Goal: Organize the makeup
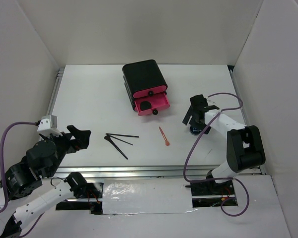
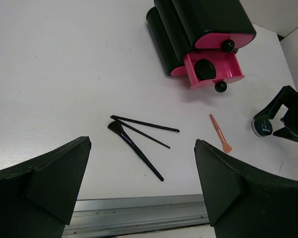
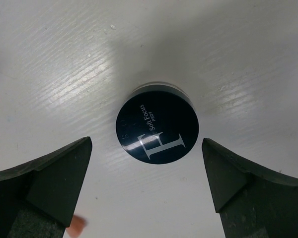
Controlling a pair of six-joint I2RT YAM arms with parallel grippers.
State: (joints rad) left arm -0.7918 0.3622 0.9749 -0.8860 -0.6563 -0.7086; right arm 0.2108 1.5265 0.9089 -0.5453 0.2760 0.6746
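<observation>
Most of the lid is still beyond my fingers, so my right gripper should move about 2 cm down and about 1 cm to the right, toward the lid of the jar [image 1: 194,130] [image 3: 157,126], before it closes on it.
Three thin black brushes [image 1: 120,140] lie crossed on the white table, also in the left wrist view [image 2: 139,139]. An orange-pink stick [image 1: 164,136] lies to their right [image 2: 220,133]. A dark blue round jar [image 3: 157,126] stands on the table at the right [image 1: 194,130]. My right gripper [image 3: 147,143] hovers open just over it, jaws either side and not touching. A round black compact [image 2: 204,68] sits in the open pink drawer. My left gripper [image 2: 141,144] is open and empty at the near left [image 1: 79,136]. The clear tube and the small clear bottle are out of view.
The black chest with pink drawers [image 1: 145,84] stands at the back middle, its middle drawer [image 1: 151,105] pulled out. A metal rail [image 1: 139,171] runs along the table's near edge. White walls close the left, back and right sides.
</observation>
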